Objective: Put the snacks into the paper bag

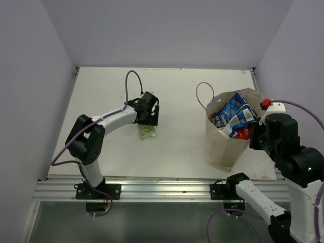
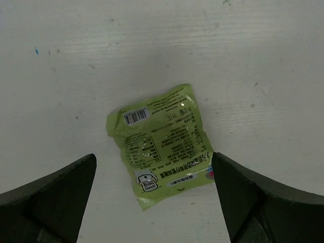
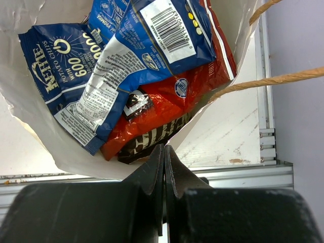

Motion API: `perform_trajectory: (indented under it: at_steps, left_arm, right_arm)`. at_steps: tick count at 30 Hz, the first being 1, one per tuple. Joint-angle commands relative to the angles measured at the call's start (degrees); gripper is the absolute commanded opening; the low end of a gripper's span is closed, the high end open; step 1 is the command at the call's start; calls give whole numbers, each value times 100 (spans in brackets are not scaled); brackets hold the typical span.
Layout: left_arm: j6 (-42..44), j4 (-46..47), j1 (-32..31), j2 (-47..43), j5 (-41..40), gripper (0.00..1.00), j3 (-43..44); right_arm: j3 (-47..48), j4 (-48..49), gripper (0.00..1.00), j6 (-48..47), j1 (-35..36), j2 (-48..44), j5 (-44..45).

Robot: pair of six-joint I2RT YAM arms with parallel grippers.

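I am not ready to close my left gripper yet: the green packet (image 1: 147, 131) (image 2: 159, 144) lies flat below my fingers, so I need to lower the gripper to the packet first and then close on it.
The small pale green packet (image 1: 147, 131) lies flat on the white table, printed back up. My left gripper (image 1: 148, 123) is open right above it; in the left wrist view the packet (image 2: 159, 144) lies between the two spread fingers, and the gripper (image 2: 153, 157) does not touch it. The tan paper bag (image 1: 223, 147) stands at the right, open, holding blue packets (image 1: 235, 114) and a red packet (image 1: 244, 132). My right gripper (image 1: 254, 136) is shut at the bag's right rim; in the right wrist view its jaws (image 3: 164, 148) pinch the bag's edge (image 3: 30, 136). The other snacks are in the bag.
The bag's loop handles (image 1: 202, 93) stick out to the back left and the right; the right one shows in the right wrist view (image 3: 273, 80). An aluminium rail (image 1: 162, 190) runs along the table's near edge. White walls close in the table on three sides.
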Motion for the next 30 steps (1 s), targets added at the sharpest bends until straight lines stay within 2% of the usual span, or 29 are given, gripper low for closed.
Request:
perform_trajectory:
  at_steps: [1, 8, 16, 19, 20, 21, 23, 26, 28, 30]
  left_arm:
    - [-365, 441, -26, -376, 284, 100, -22]
    - [-462, 1241, -26, -183, 495, 100, -786]
    - [-638, 1136, -26, 29, 451, 99, -1024]
    - [-603, 1154, -26, 90, 521, 79, -1034]
    - [-594, 1154, -26, 143, 530, 63, -1016]
    - [-559, 1128, -26, 160, 582, 27, -972]
    - [-550, 1119, -26, 143, 635, 1, -911]
    - [-349, 952, -61, -92, 715, 0, -605]
    - [-208, 943, -271, -391, 627, 0, -349]
    - [108, 969, -638, -849, 434, 0, 282]
  right_arm:
    - [298, 2, 0, -120, 34, -6, 81]
    - [315, -16, 0, -102, 43, -32, 81]
    - [333, -25, 0, -102, 34, -15, 81]
    - [324, -25, 0, -102, 34, -6, 73]
    - [324, -25, 0, -102, 34, -6, 64]
    - [341, -25, 0, -102, 34, 11, 64]
    - [350, -33, 0, -102, 34, 12, 64]
    - [350, -33, 0, -102, 34, 12, 64]
    - [359, -42, 0, -102, 34, 29, 72]
    - [368, -33, 0, -102, 35, 29, 72]
